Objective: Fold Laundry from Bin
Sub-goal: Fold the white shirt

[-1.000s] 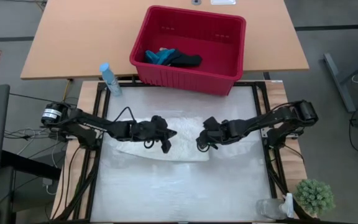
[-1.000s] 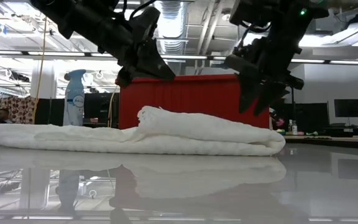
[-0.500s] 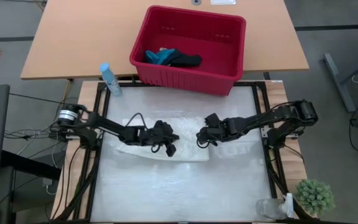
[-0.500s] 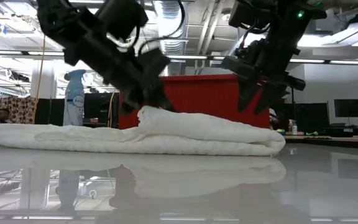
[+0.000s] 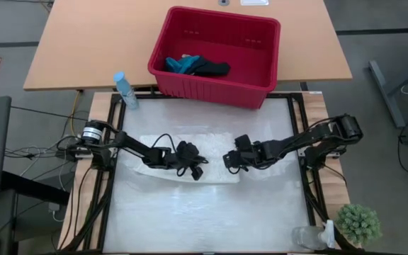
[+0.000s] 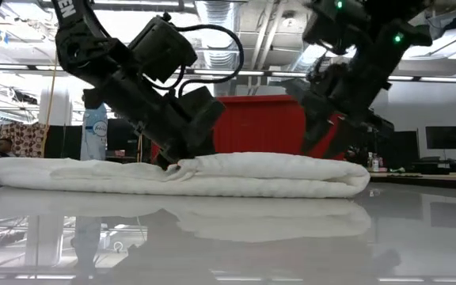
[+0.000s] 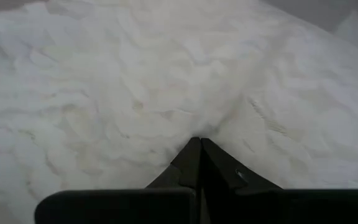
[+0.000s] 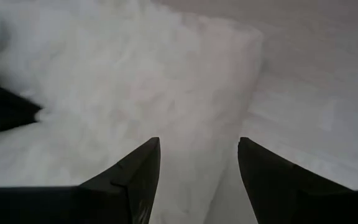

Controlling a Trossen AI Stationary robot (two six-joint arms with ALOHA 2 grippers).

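The laundry still needs more folding. My right gripper needs to grab the white cloth stack point(image 5: 165, 170) by its folded end edge point(image 5: 234, 172) next.
The large white lacy cloth point(image 5: 211, 145) lies folded into a flat stack on the table's middle point(image 6: 275, 174). My left gripper point(image 5: 195, 170) is shut and down on the stack's top near its middle point(image 6: 172, 162). My right gripper point(image 5: 229, 159) stands open, slanting down over the stack's right end point(image 8: 197, 146); whether it touches the cloth, I cannot tell. The red bin point(image 5: 211, 88) stands beyond the table's far edge, holding a teal cloth point(image 5: 183, 64) and a dark cloth point(image 5: 211, 69). My left gripper presses its shut fingertips point(image 7: 197, 144) down on the white cloth's upper layer point(image 7: 166, 118), near the middle of the stack. The fingers come slanting down from the table's left side. The cloth lies flat on the table, dented a little around the tips.
A blue spray bottle point(image 5: 124, 90) stands at the table's far left corner. A small green plant point(image 5: 360, 223) and a clear container point(image 5: 307, 237) sit at the near right corner. The near half of the table shows bare, glossy surface point(image 5: 204, 212).
My left gripper has come down, shut, onto the white cloth and pressed its raised fold flat. My right gripper has sunk a little toward the cloth's right end and rolled, staying open.
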